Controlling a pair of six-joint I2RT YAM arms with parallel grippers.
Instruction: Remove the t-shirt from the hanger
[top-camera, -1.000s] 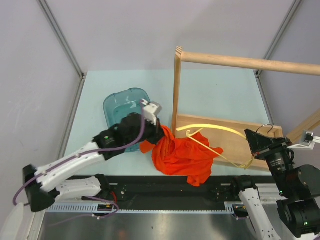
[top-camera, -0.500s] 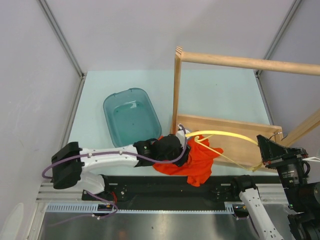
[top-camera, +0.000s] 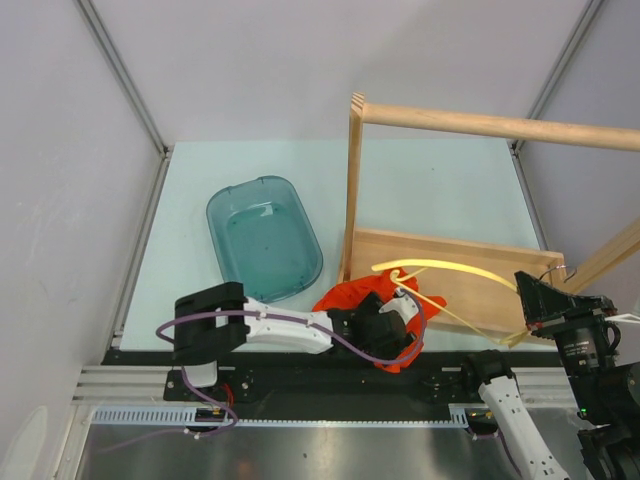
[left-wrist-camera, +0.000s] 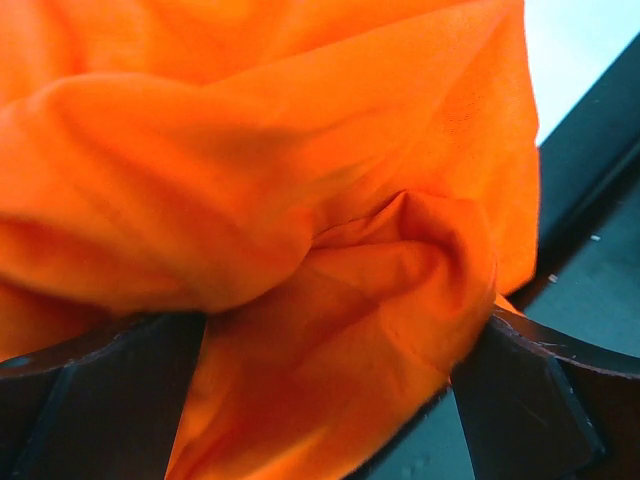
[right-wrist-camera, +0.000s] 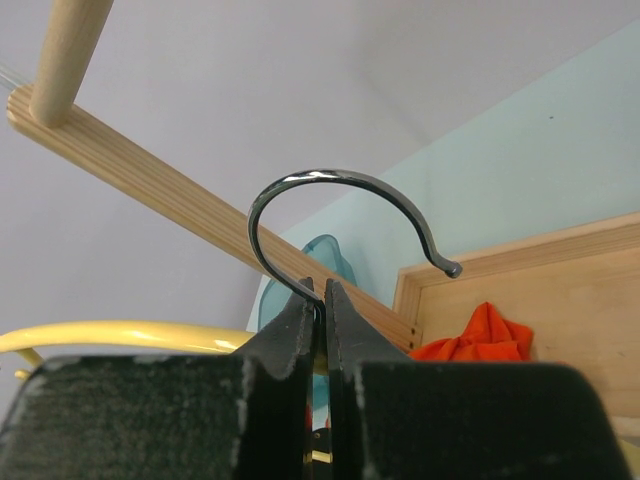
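Next, the left gripper grabs the t-shirt (top-camera: 345, 294) by its bunched near-side folds, leaving the hanger (top-camera: 450, 270) free, to put the t-shirt in the teal bin.
The orange-red t-shirt (top-camera: 345, 294) lies bunched on the table's near edge, partly under my left arm. In the left wrist view the t-shirt (left-wrist-camera: 300, 200) fills the frame, and my left gripper (left-wrist-camera: 330, 400) stands open with folds of the fabric between its spread fingers (left-wrist-camera: 100, 400). From above, the left gripper (top-camera: 400, 322) is on top of the heap. The pale yellow hanger (top-camera: 450, 270) slants over the rack's base, one end above the cloth. My right gripper (right-wrist-camera: 322, 300) is shut on the hanger's wire hook (right-wrist-camera: 340, 180); in the top view the right gripper (top-camera: 524, 286) is at the far right.
A teal tub (top-camera: 264, 238) sits left of the rack. The rack's upright post (top-camera: 352, 180), round rail (top-camera: 490, 124) and flat wooden base (top-camera: 480, 296) stand behind the t-shirt. The black front rail (top-camera: 300, 368) runs just beneath the left arm.
My left arm swept from beside the tub to the right along the near edge, and its gripper opened over the t-shirt. The t-shirt got more bunched. The right gripper drew the hanger slightly right.
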